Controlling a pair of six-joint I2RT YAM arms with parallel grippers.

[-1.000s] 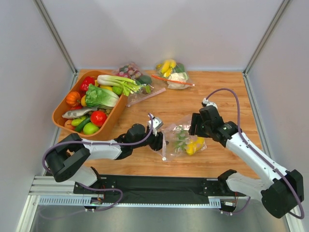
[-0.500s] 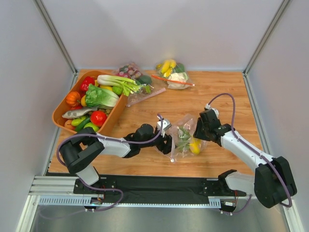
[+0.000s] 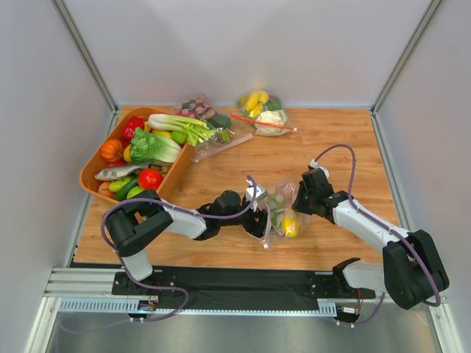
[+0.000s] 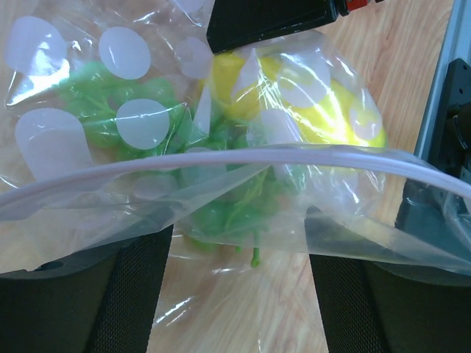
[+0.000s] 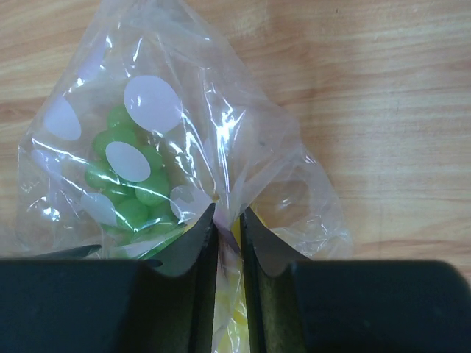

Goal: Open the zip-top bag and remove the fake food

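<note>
I should next pick up the green grapes with my left gripper by their stem end nearest the bag's opening (image 3: pixel 274 219) (image 4: pixel 250 234) to remove them from the zip-top bag.
The zip-top bag (image 3: pixel 280 205) stands bunched on the table between my two grippers. It holds a bunch of green grapes (image 5: pixel 126 193) and a yellow lemon piece (image 4: pixel 327 110). My right gripper (image 5: pixel 227 220) is shut on a fold of the bag's film, at the bag's right side (image 3: pixel 300 200). My left gripper (image 4: pixel 239 259) is open wide at the bag's left side (image 3: pixel 259 214). The pink zip strip (image 4: pixel 221 157) runs across just beyond its fingers, and loose film drapes over them. A long pale-green stalk (image 3: pixel 176 123) lies on top of the orange basket.
The orange basket (image 3: pixel 172 182) of fake produce stands at the left. Two other clear bags lie at the back, one with dark grapes (image 3: pixel 200 110), one with banana and cauliflower (image 3: pixel 263 112). Grey walls enclose the table on three sides.
My left gripper has reached rightward to the bag. My right gripper has drawn left and nearer with the film. The bag has bunched up narrower between them.
</note>
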